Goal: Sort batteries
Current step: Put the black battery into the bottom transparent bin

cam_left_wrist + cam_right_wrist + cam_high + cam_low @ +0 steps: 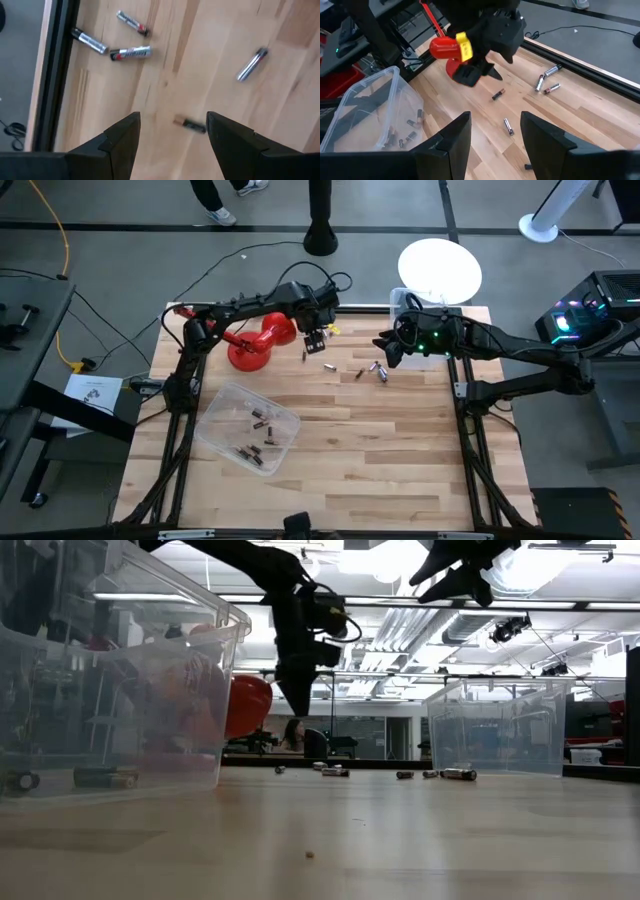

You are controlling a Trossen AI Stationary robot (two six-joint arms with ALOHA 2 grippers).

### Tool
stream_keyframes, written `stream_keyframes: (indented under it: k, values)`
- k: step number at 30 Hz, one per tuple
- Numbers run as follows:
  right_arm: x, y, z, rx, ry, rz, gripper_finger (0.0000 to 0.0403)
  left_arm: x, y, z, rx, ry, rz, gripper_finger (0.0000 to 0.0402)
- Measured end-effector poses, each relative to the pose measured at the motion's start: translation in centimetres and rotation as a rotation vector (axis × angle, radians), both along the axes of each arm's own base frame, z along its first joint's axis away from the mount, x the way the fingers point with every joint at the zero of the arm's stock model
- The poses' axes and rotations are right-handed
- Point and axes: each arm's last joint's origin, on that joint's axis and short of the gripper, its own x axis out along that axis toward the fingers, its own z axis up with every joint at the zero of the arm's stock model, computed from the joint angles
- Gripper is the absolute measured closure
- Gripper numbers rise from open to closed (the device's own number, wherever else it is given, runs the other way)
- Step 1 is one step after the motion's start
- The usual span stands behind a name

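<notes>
I should next pick up the dark battery by its black body (192, 125) with my left gripper, to sort it from the silvery ones.
Several batteries lie loose on the wooden table near its far edge: a dark one (190, 125) and silvery ones (252, 65) (130, 52). My left gripper (172, 117) hangs open above the dark battery (304, 355), fingers pointing down on either side of it and well clear of the table (300, 690). My right gripper (385, 352) is open and raised at the far right, with nothing between its fingers (495, 117). More batteries lie on the floor of a clear bin (248, 425).
A red plunger-like tool (260, 345) lies at the far left, close to the left of the left gripper. A second clear bin (500, 725) stands at the far right, under the right arm. The table's black frame rail (55, 75) runs just beyond the batteries.
</notes>
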Motion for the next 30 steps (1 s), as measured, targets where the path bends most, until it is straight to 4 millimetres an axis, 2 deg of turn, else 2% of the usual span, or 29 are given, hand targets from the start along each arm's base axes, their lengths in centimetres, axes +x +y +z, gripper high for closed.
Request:
stream_keyframes:
  k: [5,9,14,19,26,30]
  values:
    - [0.0,-0.1,0.1,-0.019,-0.008,-0.029,0.0238,0.6,-1.4,-0.4,-0.037,0.004,0.12,0.0181]
    - [0.0,-0.1,0.2,-0.025,-0.013,-0.038,0.0238,1.3,-2.3,-2.1,-0.071,0.04,0.206,0.0181]
    - [0.1,-0.1,0.1,-0.022,-0.014,-0.039,0.0238,2.8,-2.6,-4.6,-0.09,-0.002,0.383,0.0181]
    - [0.1,-0.1,0.1,-0.023,-0.014,-0.039,0.0238,3.0,-2.7,-6.1,-0.105,0.034,0.496,0.0181]
    - [0.1,-0.1,0.1,-0.025,-0.011,-0.037,0.0238,2.7,-3.2,-6.0,0.072,0.06,0.644,0.0181]
    - [0.1,-0.1,0.1,-0.052,0.006,-0.02,0.0238,2.4,-4.2,-6.9,0.127,0.091,0.69,0.0181]
